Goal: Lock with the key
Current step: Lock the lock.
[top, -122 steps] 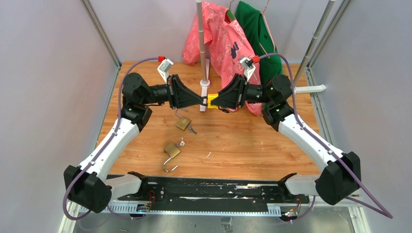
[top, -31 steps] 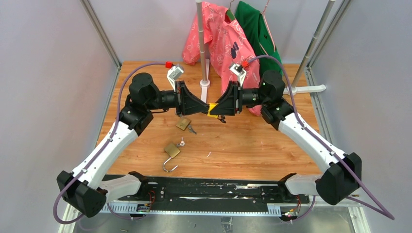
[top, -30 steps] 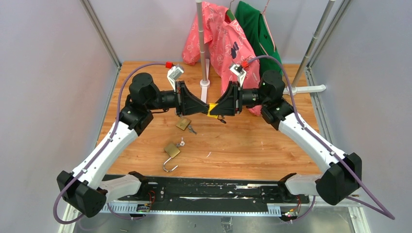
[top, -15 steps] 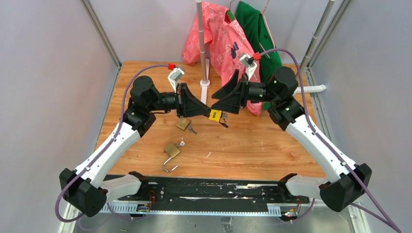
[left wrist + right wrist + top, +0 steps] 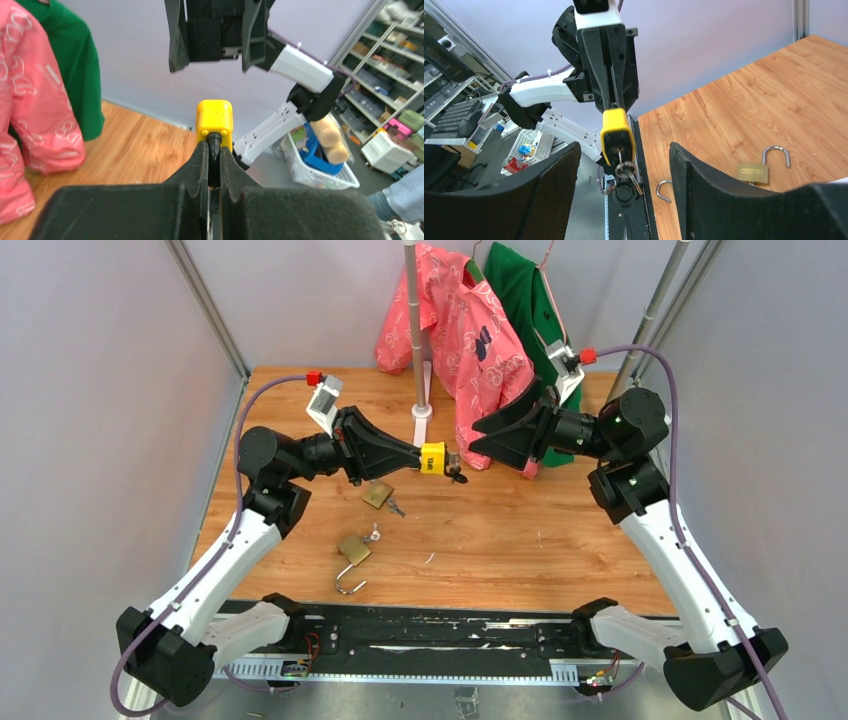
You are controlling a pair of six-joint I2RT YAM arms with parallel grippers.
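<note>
The right gripper grabs the key by its ring end (image 5: pixel 454 459) (image 5: pixel 621 161), outside the keyhole, next, to draw the key straight from the padlock.
A yellow padlock (image 5: pixel 432 458) hangs in the air over the middle of the table (image 5: pixel 560 530). My left gripper (image 5: pixel 414 458) is shut on its black shackle (image 5: pixel 214 142); the padlock body (image 5: pixel 214 119) sticks out past the fingertips. A key on a ring (image 5: pixel 625 169) sits in the padlock's (image 5: pixel 615 131) keyhole, with more keys dangling (image 5: pixel 456 477). My right gripper (image 5: pixel 475 442) is open and empty, just right of the padlock, facing it. In the right wrist view the padlock shows between its spread fingers (image 5: pixel 551 192).
Two brass padlocks with open shackles lie on the table (image 5: pixel 377 495) (image 5: pixel 353 550), each with small keys beside it (image 5: pixel 397 507). A clothes rack pole (image 5: pixel 415 330) stands at the back with a pink shirt (image 5: pixel 460 330) and a green shirt (image 5: pixel 530 310).
My right gripper has let go at the padlock's key end, opened and drawn back to the right. My left gripper still holds the padlock and has shifted slightly left.
</note>
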